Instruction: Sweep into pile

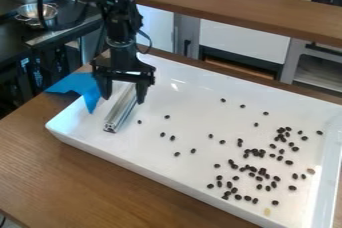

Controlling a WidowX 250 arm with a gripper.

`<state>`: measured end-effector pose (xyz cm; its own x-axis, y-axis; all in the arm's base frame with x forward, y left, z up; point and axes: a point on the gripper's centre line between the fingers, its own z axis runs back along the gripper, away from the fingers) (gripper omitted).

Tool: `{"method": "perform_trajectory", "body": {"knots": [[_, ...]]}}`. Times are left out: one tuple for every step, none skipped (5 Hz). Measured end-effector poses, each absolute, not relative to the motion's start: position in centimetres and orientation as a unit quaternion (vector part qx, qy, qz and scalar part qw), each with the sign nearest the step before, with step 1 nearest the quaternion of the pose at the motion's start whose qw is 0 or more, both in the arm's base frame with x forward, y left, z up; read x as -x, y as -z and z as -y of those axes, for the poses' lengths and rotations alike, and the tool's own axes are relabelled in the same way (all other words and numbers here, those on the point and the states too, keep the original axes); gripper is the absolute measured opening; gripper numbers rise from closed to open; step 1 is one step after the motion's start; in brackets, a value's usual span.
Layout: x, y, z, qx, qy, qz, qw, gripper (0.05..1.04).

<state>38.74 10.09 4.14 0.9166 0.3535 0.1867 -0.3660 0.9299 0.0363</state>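
Note:
Next, my gripper grabs the silver metal bar point(121, 110) by its long edges. Then my gripper sweeps the scattered black beans into a pile.
The gripper point(123, 98) hangs low over the left part of the white tray point(167, 172), open, with its two fingers wide apart. A silver metal bar point(121, 110) lies on the tray floor at a slant, its upper part close to the right finger; I cannot tell whether they touch. Many small black beans point(258, 178) lie loosely scattered over the right half of the tray, densest towards the lower right. A few single beans point(167, 117) lie farther left, nearer the bar.
A blue cloth point(81, 88) hangs over the tray's left corner beside the gripper. The tray's raised walls surround the beans. Behind stands a long wooden counter point(234, 9); metal bowls point(37, 11) sit on a dark surface at the upper left.

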Motion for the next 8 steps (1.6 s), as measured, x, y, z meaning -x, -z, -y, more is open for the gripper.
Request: {"method": "perform_trajectory", "body": {"knots": [[-38.5, -3.0, -9.8, -0.043, -0.183, 0.076, 0.979, 0.749], [-38.2, -2.6, -9.8, -0.053, -0.185, 0.073, 0.979, 0.441], [-38.1, -2.4, -9.4, -0.059, -0.179, 0.073, 0.979, 0.372], [-37.8, -2.3, -8.7, -0.057, -0.176, 0.069, 0.98, 0.371], [-37.3, -2.3, -7.3, -0.046, -0.172, 0.051, 0.983, 0.371], [-36.7, -2.5, -3.9, -0.035, -0.145, 0.04, 0.988, 0.37], [-35.8, -2.6, -1.9, -0.032, -0.135, 0.038, 0.99, 0.37], [-35.8, -2.4, 0.0, -0.034, -0.129, 0.052, 0.99, 0.369]]}}
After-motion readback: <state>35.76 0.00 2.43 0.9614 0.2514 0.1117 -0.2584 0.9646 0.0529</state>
